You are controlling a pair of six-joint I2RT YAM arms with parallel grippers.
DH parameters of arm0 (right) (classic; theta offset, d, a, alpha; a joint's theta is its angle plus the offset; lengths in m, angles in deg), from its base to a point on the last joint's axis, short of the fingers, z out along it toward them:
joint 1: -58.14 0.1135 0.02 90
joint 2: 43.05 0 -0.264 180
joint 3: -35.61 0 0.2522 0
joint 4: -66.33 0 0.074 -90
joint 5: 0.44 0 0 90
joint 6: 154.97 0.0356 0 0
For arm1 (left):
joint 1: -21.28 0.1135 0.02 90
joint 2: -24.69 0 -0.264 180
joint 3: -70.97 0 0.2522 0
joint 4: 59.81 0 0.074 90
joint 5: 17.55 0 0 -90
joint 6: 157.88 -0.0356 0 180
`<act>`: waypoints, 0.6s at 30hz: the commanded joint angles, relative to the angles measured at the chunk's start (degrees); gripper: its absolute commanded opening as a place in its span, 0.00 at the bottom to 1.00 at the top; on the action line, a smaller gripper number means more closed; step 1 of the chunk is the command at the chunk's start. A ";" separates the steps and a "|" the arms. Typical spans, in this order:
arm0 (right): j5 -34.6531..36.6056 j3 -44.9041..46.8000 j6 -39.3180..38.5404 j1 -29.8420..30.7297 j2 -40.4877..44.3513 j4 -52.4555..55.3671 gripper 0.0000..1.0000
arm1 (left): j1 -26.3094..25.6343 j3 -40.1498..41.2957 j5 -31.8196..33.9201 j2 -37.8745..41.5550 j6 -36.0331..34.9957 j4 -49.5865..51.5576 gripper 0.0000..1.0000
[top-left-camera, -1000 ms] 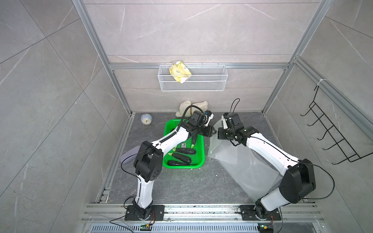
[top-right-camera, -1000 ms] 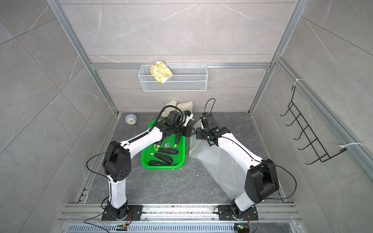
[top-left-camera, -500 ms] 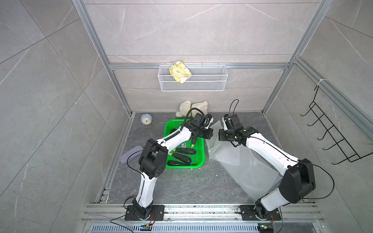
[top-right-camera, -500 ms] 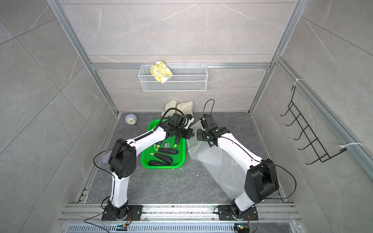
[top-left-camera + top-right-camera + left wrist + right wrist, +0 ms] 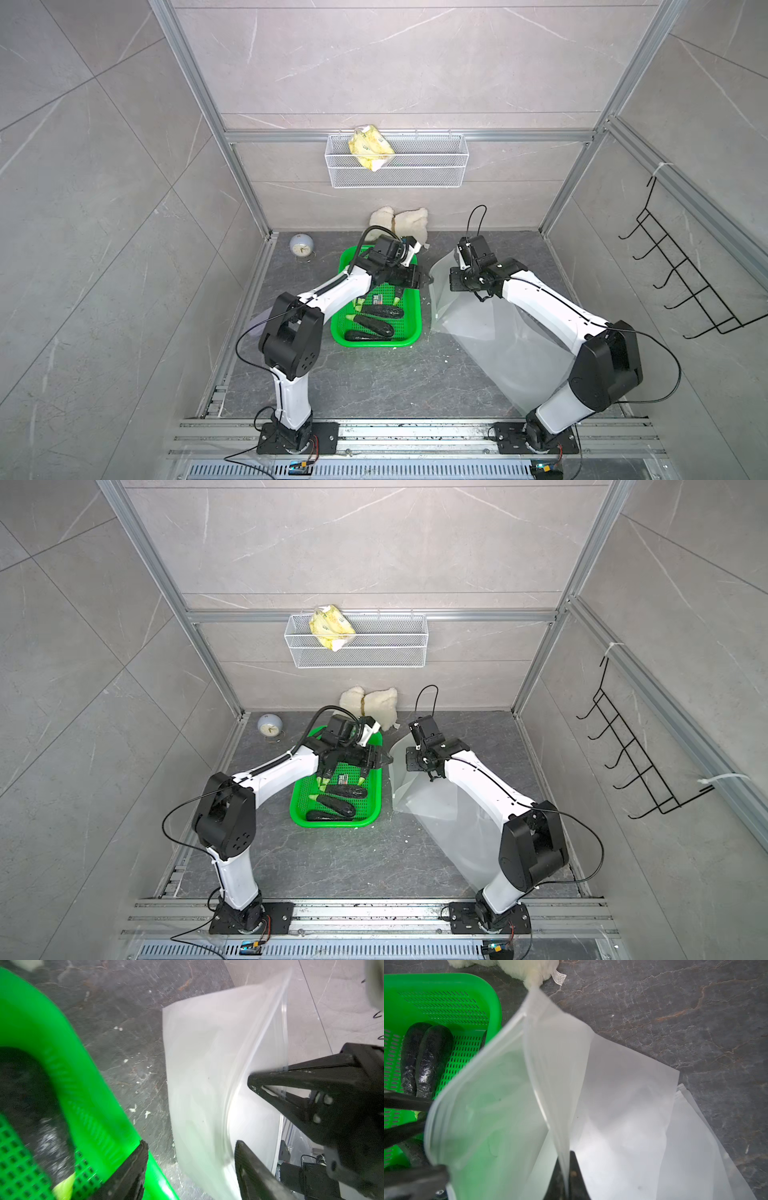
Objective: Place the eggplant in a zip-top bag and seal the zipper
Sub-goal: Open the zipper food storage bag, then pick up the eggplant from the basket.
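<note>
My left gripper should grab an eggplant across its body, toward the rounded end. The stem end then stays free to enter the zip-top bag [image 5: 478,332] first.
Several dark eggplants [image 5: 377,312] [image 5: 346,791] [image 5: 426,1057] lie in the green tray [image 5: 417,309] [image 5: 376,808] [image 5: 62,1084] [image 5: 492,1012]. The clear zip-top bag [image 5: 478,332] [image 5: 436,812] [image 5: 207,1064] [image 5: 612,1105] lies right of the tray, its mouth end lifted. My right gripper [image 5: 452,277] [image 5: 409,759] [image 5: 566,1169] is shut on the bag's rim, seen in the left wrist view as black fingers [image 5: 291,1076]. My left gripper [image 5: 428,279] [image 5: 386,759] [image 5: 191,1146] stands open over the tray's right edge, facing the bag's free edge and holding nothing.
A white plush toy [image 5: 401,220] and a small clock [image 5: 301,246] sit at the back of the floor. A wire basket [image 5: 436,170] hangs on the back wall and a hook rack [image 5: 685,282] on the right wall. More clear bags [image 5: 695,1126] lie under the lifted one.
My left gripper's jaws have opened after being nearly shut half a second ago, and it has drifted slightly nearer. The right gripper keeps the bag's rim pinched in the same place.
</note>
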 commanded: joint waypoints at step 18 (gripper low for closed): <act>-2.38 0.18 -0.44 -0.14 -1.31 0.13 0.04 | 5.99 -9.09 14.96 -10.24 -7.03 8.71 0.68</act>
